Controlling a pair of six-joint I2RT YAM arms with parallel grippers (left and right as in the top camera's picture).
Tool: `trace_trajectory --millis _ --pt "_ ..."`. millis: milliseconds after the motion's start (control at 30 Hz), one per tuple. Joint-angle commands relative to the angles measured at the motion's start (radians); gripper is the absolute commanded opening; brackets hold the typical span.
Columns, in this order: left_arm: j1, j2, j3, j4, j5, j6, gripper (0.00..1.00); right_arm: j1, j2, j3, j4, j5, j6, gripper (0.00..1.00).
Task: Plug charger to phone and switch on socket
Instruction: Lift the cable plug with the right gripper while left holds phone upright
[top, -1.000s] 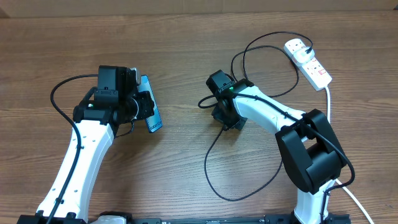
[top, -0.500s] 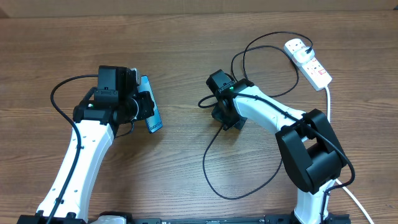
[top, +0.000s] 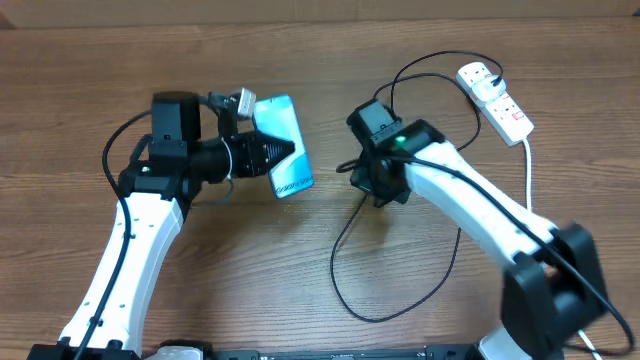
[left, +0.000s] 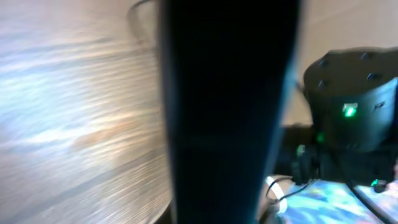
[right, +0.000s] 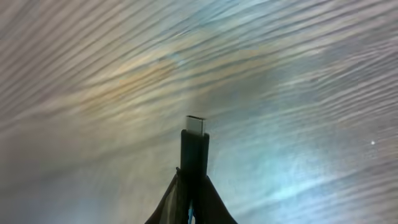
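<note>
The connector would drop if I opened my right gripper now, because its end is above empty table. I should keep holding it with my right gripper until I have lowered it about 6 cm and moved it about 6 cm to the left, then let go.
In the overhead view my left gripper (top: 266, 152) is shut on the phone (top: 284, 146) and holds it off the table, its light-blue screen turned upward. In the left wrist view the phone (left: 230, 112) is a dark blurred bar down the middle. My right gripper (top: 380, 186) sits a short way to the phone's right, shut on the charger's small connector (right: 194, 144), which sticks out past the fingers (right: 214, 202). The black charger cable (top: 345, 300) loops over the table and runs up to the white socket (top: 497, 100) at the back right.
The socket's thick white cord (top: 528, 165) runs down the right side, past the right arm's base (top: 545, 300). The right arm's wrist (left: 351, 106), with a green light, shows in the left wrist view. Brown wooden table (top: 250, 270) lies all round.
The left arm has swung the phone to the right and turned its screen upward. The right arm has risen with the connector, its elbow swinging out to the right.
</note>
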Motion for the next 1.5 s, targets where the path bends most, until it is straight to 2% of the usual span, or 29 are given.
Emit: trace_trajectory --millis 0,67,200,233,267,500,633,733,833,900,1000,1067,1133,1267,1367,1467 --pt "0.056 0.001 0.008 0.132 0.244 -0.209 0.04 0.017 -0.097 0.026 -0.035 -0.141 -0.159 0.04" --pt "0.098 0.001 0.008 0.208 0.293 -0.305 0.04 0.032 -0.126 0.026 -0.05 -0.204 -0.24 0.04" --pt "0.185 0.001 0.008 0.268 0.331 -0.377 0.04 0.072 -0.162 0.026 -0.061 -0.453 -0.506 0.04" --pt "0.217 0.001 0.008 0.268 0.34 -0.387 0.04 0.093 -0.163 0.026 -0.072 -0.581 -0.615 0.04" --pt "0.238 0.001 0.008 0.268 0.343 -0.387 0.04 0.106 -0.163 0.026 -0.077 -0.644 -0.664 0.04" --pt "0.266 0.001 0.008 0.264 0.396 -0.386 0.04 0.145 -0.164 0.026 -0.07 -0.881 -0.834 0.04" --pt "0.266 0.005 0.008 0.264 0.46 -0.374 0.04 0.145 -0.164 0.026 -0.057 -0.924 -0.875 0.04" --pt "0.266 0.008 0.008 0.264 0.523 -0.367 0.04 0.145 -0.164 0.028 -0.023 -0.922 -0.874 0.04" --pt "0.266 0.009 0.008 0.264 0.476 -0.367 0.04 0.132 -0.164 0.038 -0.021 -0.837 -0.822 0.04" --pt "0.266 0.009 0.008 0.264 0.387 -0.361 0.04 0.111 -0.163 0.038 -0.031 -0.593 -0.674 0.04" --pt "0.266 0.009 0.008 0.238 0.277 -0.323 0.04 0.106 -0.158 0.036 -0.04 -0.34 -0.553 0.04" --pt "0.266 0.009 0.008 0.135 0.172 -0.279 0.04 0.109 -0.15 -0.002 -0.022 -0.188 -0.432 0.04" --pt "0.266 0.009 0.008 0.065 0.124 -0.237 0.04 0.108 -0.134 -0.057 0.031 -0.148 -0.347 0.04" --pt "0.266 0.009 0.008 0.026 0.101 -0.198 0.04 0.109 -0.092 -0.218 0.266 -0.148 -0.217 0.04" --pt "0.266 0.009 0.008 0.027 0.1 -0.198 0.04 0.109 -0.048 -0.301 0.379 -0.148 -0.167 0.04" --pt "0.266 0.009 0.008 0.027 0.1 -0.197 0.04 0.105 0.0 -0.314 0.418 -0.165 -0.159 0.04"
